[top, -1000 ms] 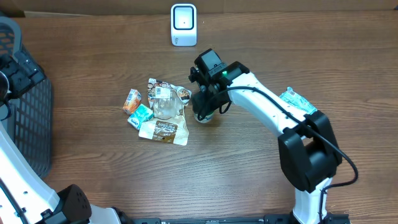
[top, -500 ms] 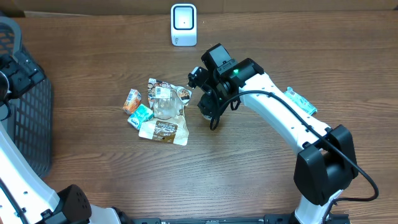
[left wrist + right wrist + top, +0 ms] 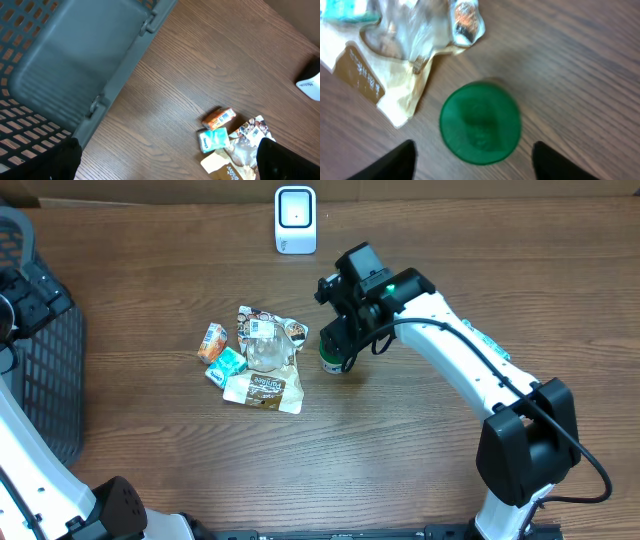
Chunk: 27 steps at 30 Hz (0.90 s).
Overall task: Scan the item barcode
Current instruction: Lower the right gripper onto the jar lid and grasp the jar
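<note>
I need to grab the jar from above with my right gripper next, by its round green lid (image 3: 330,356) (image 3: 480,122), so the jar's body stays uncovered and its barcode can be scanned.
The item, a small jar with a round green lid (image 3: 480,122), stands upright on the wooden table (image 3: 400,470), just right of a pile of packets (image 3: 258,360). My right gripper (image 3: 475,164) hangs open straight above it, one dark finger on each side of the lid, not touching it. From overhead the jar (image 3: 333,361) shows under the right gripper (image 3: 341,343). The white barcode scanner (image 3: 295,220) stands at the table's far edge. My left gripper (image 3: 165,165) is open and holds nothing, over bare wood near the basket.
A dark mesh basket (image 3: 45,370) fills the left edge and shows large in the left wrist view (image 3: 75,60). The pile holds an orange carton (image 3: 219,118), a teal tissue pack (image 3: 214,140) and crinkled foil wrappers. A teal packet (image 3: 497,346) lies partly under the right arm.
My right gripper has opened, let go of the green-lidded jar and lifted off to the right. The jar now stands free on the table. The left arm has not moved.
</note>
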{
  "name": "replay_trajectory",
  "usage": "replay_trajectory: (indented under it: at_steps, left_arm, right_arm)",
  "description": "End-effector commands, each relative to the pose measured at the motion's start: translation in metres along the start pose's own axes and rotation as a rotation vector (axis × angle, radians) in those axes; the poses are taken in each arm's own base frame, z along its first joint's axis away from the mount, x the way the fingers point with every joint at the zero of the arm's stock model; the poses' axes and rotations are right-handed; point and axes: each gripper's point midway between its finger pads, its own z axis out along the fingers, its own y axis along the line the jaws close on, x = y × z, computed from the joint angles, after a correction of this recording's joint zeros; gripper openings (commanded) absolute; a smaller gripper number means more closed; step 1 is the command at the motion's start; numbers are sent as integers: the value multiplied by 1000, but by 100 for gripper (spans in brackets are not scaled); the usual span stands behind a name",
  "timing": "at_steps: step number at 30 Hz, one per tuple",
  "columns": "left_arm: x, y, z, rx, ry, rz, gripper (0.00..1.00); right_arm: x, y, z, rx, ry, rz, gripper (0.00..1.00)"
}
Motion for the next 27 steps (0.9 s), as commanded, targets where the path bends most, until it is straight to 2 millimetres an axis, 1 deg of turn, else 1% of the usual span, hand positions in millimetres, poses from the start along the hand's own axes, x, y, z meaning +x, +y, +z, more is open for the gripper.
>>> replay_trajectory:
  at_steps: [1, 3, 5, 6, 10, 15, 18, 23, 25, 26, 27]
  left_arm:
    - [-3, 0, -2, 4, -11, 19, 100]
    - [-3, 0, -2, 4, -11, 19, 99]
    - [-3, 0, -2, 4, -11, 19, 100]
    - [-3, 0, -2, 4, -11, 19, 100]
    - [-3, 0, -2, 4, -11, 19, 100]
    - [-3, 0, -2, 4, -11, 19, 100]
    - [-3, 0, -2, 4, -11, 19, 99]
    - [-3, 0, -2, 4, -11, 19, 100]
    - [-3, 0, -2, 4, -11, 19, 99]
    - [-3, 0, -2, 4, -11, 19, 99]
    - [-3, 0, -2, 4, -11, 19, 100]
  right_arm:
    - [-12, -2, -10, -4, -54, 38, 81]
    - [-13, -5, -8, 44, -53, 30, 93]
    - [-13, -8, -3, 96, -43, 27, 99]
    - [-13, -8, 0, 111, -37, 25, 100]
    - [-8, 0, 22, 120, 10, -2, 100]
    - [2, -9, 44, 162, 69, -2, 100]
    - [5, -11, 50, 161, 82, 1, 100]
    - [3, -12, 51, 161, 77, 3, 100]
    - [4, -12, 51, 160, 78, 3, 93]
    - [4, -12, 51, 160, 79, 3, 79]
    - [4, -12, 51, 160, 79, 3, 69]
